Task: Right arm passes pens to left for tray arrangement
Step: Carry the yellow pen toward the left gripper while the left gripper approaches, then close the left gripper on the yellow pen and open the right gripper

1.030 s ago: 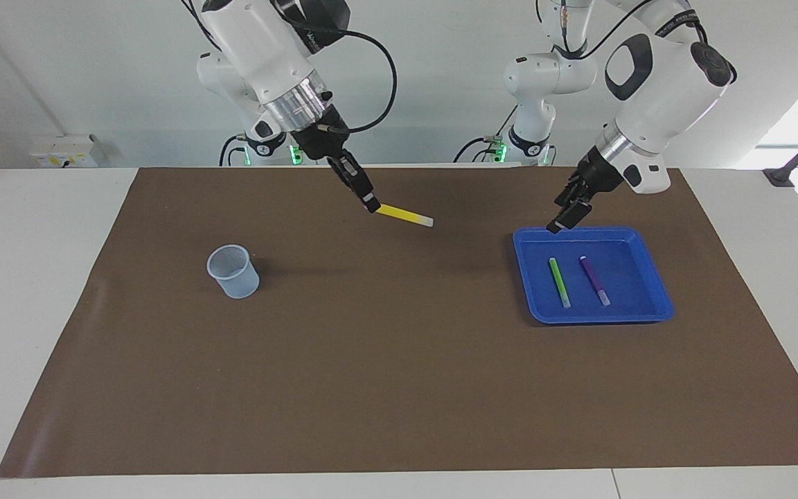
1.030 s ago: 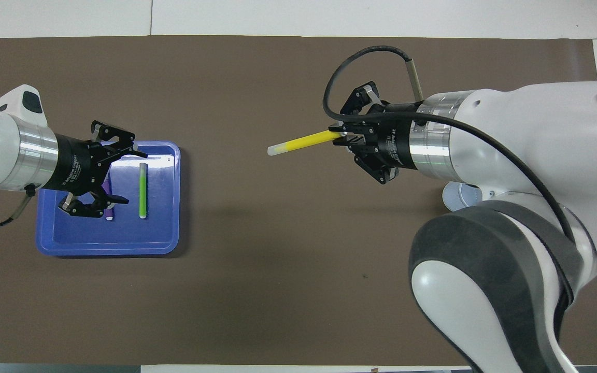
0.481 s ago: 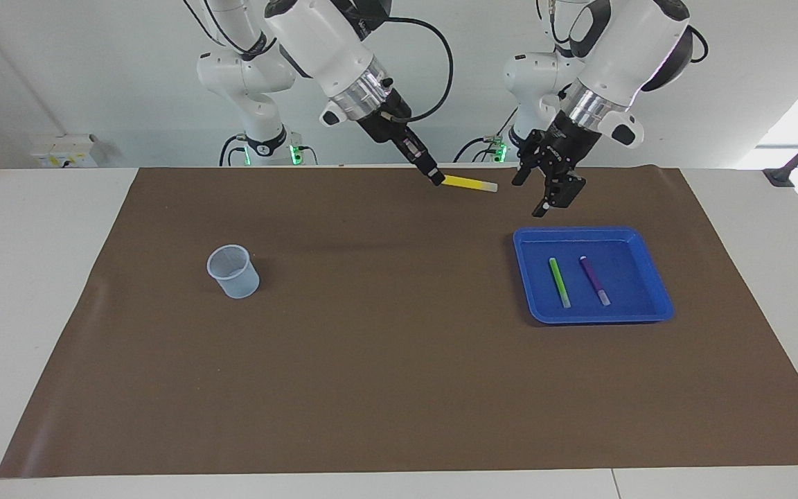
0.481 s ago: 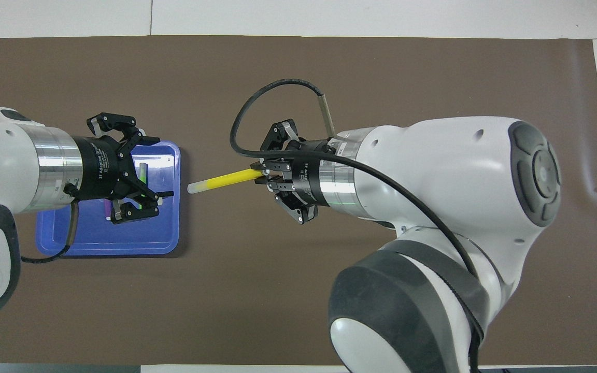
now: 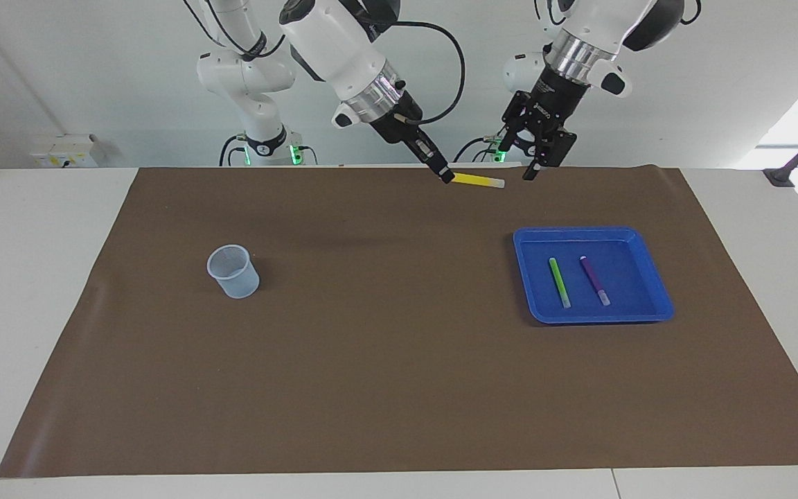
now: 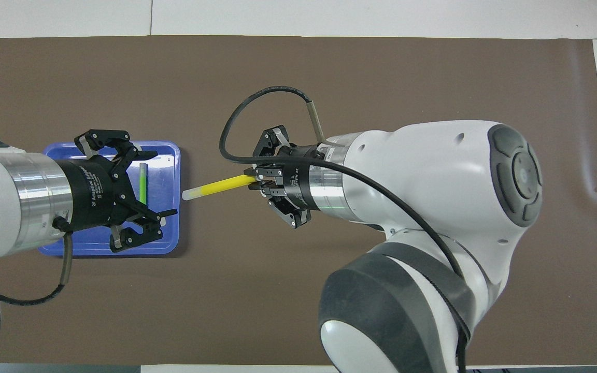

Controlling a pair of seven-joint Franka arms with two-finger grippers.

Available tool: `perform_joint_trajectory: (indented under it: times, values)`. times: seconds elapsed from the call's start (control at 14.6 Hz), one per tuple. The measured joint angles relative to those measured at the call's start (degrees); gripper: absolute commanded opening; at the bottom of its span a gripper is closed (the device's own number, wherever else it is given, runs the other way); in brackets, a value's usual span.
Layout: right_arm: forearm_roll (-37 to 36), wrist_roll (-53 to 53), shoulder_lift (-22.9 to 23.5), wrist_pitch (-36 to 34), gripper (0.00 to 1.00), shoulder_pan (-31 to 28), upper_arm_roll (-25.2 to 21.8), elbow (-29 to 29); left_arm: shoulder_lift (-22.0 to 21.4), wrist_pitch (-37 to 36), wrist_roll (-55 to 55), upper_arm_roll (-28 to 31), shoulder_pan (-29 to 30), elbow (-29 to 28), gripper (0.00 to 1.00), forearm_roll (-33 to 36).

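The yellow pen's other end is covered by my right gripper's fingers, so my left gripper next needs to take the pen by its loose pale-tipped end (image 6: 195, 192).
My right gripper (image 5: 446, 176) is shut on one end of the yellow pen (image 5: 479, 181) and holds it level in the air over the middle of the mat. Overhead, the right gripper (image 6: 255, 181) points the yellow pen (image 6: 216, 186) at my left gripper (image 6: 159, 184). My left gripper (image 5: 520, 161) is open and raised, a small gap from the pen's pale tip. The green pen (image 5: 559, 282) and the purple pen (image 5: 594, 280) lie side by side in the blue tray (image 5: 527, 284). Overhead, the left gripper hides the purple pen; the green pen (image 6: 143, 181) and tray (image 6: 171, 160) show.
A small clear plastic cup (image 5: 233, 272) stands on the brown mat (image 5: 385, 360) toward the right arm's end; the right arm hides it overhead. My own two white arms (image 5: 250, 76), with green-lit bases, stand at the robots' end of the table.
The right gripper has carried the yellow pen toward the left arm's end. The left gripper has risen off the tray and turned to face the pen's tip.
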Motion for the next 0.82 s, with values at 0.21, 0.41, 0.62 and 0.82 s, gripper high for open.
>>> perform_joint_trajectory:
  times: [0.21,0.41,0.62,0.82]
  values:
    - [0.0,0.0,0.0,0.0,0.0,0.0,0.0,0.0,-0.5,0.4,-2.6,-2.7,-0.1,-1.8,0.89,0.0]
    - [0.0,0.0,0.0,0.0,0.0,0.0,0.0,0.0,-0.6,2.7,-5.8,-4.8,-0.3,-3.5,0.89,0.0]
    - [0.0,0.0,0.1,0.0,0.0,0.0,0.0,0.0,-0.6,5.3,-7.0,-5.0,-0.3,-5.0,0.88,0.0]
    - [0.0,0.0,0.1,0.0,0.0,0.0,0.0,-0.1,-0.6,6.9,-7.2,-5.0,-0.3,-5.9,0.88,0.0]
